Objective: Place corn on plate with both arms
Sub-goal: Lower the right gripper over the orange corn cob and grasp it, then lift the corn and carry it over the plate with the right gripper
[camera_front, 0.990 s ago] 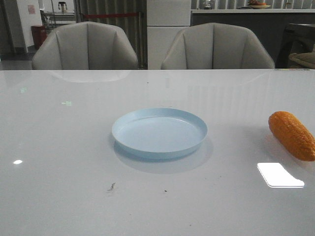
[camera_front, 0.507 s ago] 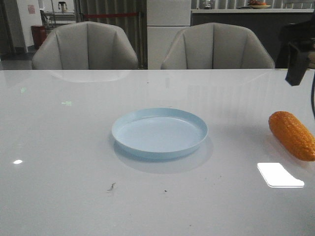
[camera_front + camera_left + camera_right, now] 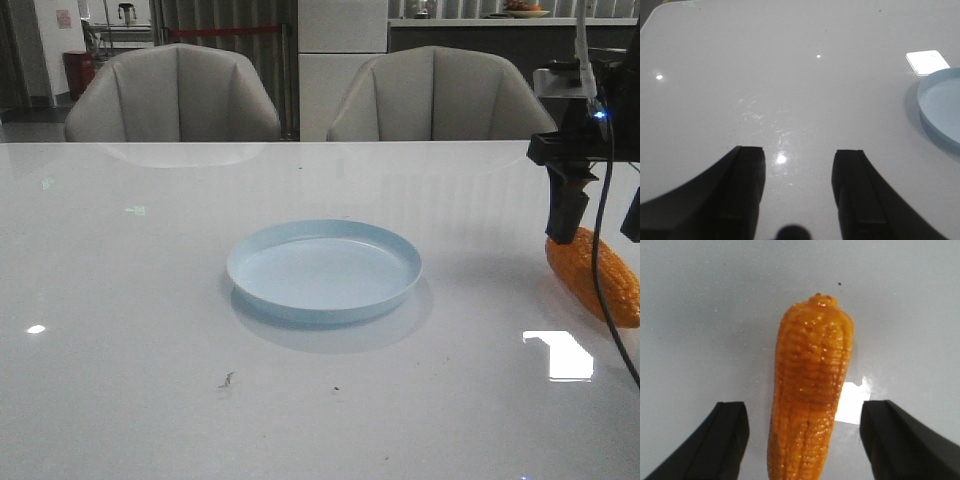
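My right gripper's open fingers are still above the orange corn, so it is too early to close. My right gripper lowers first, then closes on the corn.
The orange corn lies on the white table at the far right. In the right wrist view the corn lies lengthwise between my right gripper's wide open fingers, untouched. In the front view the right gripper hangs just above the corn, one finger over its far end. The pale blue plate sits empty at the table's middle. My left gripper is open and empty over bare table, with the plate's rim off to one side. The left arm does not show in the front view.
Two grey chairs stand behind the table's far edge. A thin cable hangs from the right arm across the corn. A bright light reflection lies on the table near the corn.
The right arm has come into the front view from the upper right and dropped until its gripper hangs over the corn. The corn and plate have not moved.
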### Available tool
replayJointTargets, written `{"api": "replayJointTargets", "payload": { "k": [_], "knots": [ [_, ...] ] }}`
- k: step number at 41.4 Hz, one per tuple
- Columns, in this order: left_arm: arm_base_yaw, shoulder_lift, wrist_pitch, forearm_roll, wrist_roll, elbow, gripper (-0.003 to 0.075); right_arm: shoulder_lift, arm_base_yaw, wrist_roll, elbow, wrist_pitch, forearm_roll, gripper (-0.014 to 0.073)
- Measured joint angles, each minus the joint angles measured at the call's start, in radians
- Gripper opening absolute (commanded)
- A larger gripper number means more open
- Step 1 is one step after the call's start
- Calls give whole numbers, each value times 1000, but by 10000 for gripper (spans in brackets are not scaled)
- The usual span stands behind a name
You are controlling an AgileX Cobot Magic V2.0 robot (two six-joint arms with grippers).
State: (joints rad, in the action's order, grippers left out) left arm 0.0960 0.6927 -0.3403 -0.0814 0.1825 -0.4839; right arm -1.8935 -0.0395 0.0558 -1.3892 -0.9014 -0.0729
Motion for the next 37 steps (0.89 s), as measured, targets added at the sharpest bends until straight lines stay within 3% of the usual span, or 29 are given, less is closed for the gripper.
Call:
{"api": "replayJointTargets", "payload": {
  "k": [21,30,37],
  "knots": [
    [0,0,-20,0,0,0,380,-86,0,0,-2,30,0,566],
    [0,0,-21,0,0,0,380,-86,0,0,-2,32,0,354],
    [0,0,-21,0,0,0,380,-86,0,0,-2,35,0,341]
  ]
}}
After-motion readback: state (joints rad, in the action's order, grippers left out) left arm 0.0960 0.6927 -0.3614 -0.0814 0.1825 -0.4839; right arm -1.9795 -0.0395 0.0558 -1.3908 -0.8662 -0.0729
